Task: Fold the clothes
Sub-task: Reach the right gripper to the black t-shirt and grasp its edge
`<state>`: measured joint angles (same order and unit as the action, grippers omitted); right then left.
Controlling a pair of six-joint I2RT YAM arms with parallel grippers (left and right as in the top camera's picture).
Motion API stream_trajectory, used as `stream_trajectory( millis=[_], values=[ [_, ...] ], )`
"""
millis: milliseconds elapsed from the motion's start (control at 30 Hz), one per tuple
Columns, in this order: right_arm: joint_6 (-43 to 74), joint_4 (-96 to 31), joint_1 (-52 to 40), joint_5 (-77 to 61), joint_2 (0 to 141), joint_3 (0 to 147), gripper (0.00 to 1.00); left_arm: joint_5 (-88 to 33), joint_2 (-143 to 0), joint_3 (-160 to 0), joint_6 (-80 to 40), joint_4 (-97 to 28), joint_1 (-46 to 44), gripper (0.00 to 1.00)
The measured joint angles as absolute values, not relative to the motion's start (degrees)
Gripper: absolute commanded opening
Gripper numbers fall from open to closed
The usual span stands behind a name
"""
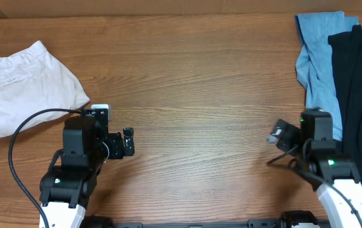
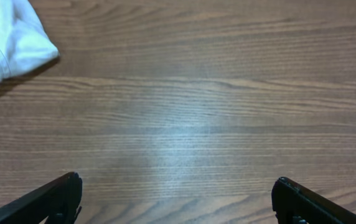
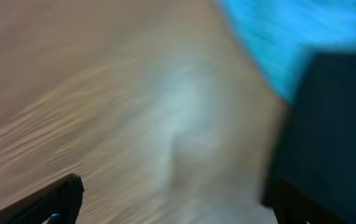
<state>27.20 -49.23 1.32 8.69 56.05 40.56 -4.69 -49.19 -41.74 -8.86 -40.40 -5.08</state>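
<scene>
I will next grab the black garment (image 1: 358, 95) with my right gripper by its edge facing the bare wood, to pull it across the table for folding.
A folded white garment (image 1: 26, 85) lies at the table's left; its corner shows in the left wrist view (image 2: 10, 40). A light blue garment (image 1: 317, 57) and a black garment (image 1: 358, 95) lie in a loose pile at the right; both show blurred in the right wrist view, blue (image 3: 290, 37) and black (image 3: 333, 118). My left gripper (image 1: 128, 142) is open and empty over bare wood, right of the white garment (image 2: 177, 199). My right gripper (image 1: 276, 134) is open and empty, just left of the pile (image 3: 172, 199).
The wooden table (image 1: 193, 82) spans the view. A black cable (image 1: 23, 133) loops by the left arm. The table's far edge runs along the top.
</scene>
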Motion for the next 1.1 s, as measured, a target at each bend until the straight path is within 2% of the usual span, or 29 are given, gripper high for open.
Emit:
stream_trajectory(
  millis=[200, 333, 667, 733, 833, 867, 933, 1000, 1067, 1100],
  values=[
    [35.88, -50.63, 13.19, 12.12, 62.54, 40.56, 1.00, -4.97, -49.19, -41.74, -8.86, -40.66, -5.08, 1.00],
    [37.50, -49.95, 18.57, 12.73, 66.57, 40.58, 1.00, -4.97, -49.19, -41.74, -8.86, -40.66, -5.08, 1.00],
    [37.47, -46.68, 20.16, 13.08, 79.77, 40.58, 1.00, -4.99, -49.19, -41.74, -8.88, -40.69, -5.08, 1.00],
    [37.47, -45.71, 20.18, 13.10, 81.97, 40.58, 0.96, -4.99, -49.21, -41.74, -8.88, -40.73, -5.08, 1.00],
    [37.32, -44.60, 20.18, 13.08, 84.88, 40.58, 0.82, -4.99, -49.19, -41.74, -8.86, -40.73, -5.08, 1.00],
    [37.12, -44.51, 20.21, 13.08, 85.62, 40.58, 0.70, -4.99, -49.21, -41.74, -8.86, -40.71, -5.08, 1.00],
    [36.97, -44.56, 20.21, 13.10, 86.26, 40.60, 0.37, -4.99, -49.19, -41.74, -8.86, -40.71, -5.08, 1.00],
    [37.32, -44.95, 20.21, 13.34, 86.41, 40.60, 0.16, -4.99, -49.21, -41.74, -8.86, -40.71, -5.08, 1.00],
    [37.01, -45.19, 20.21, 13.34, 86.43, 40.60, 0.04, -4.99, -49.21, -41.74, -8.86, -40.71, -5.08, 1.00],
    [37.39, -45.34, 20.23, 13.37, 86.43, 40.60, 0.04, -4.99, -49.19, -41.74, -8.86, -40.71, -5.08, 1.00]
  ],
)
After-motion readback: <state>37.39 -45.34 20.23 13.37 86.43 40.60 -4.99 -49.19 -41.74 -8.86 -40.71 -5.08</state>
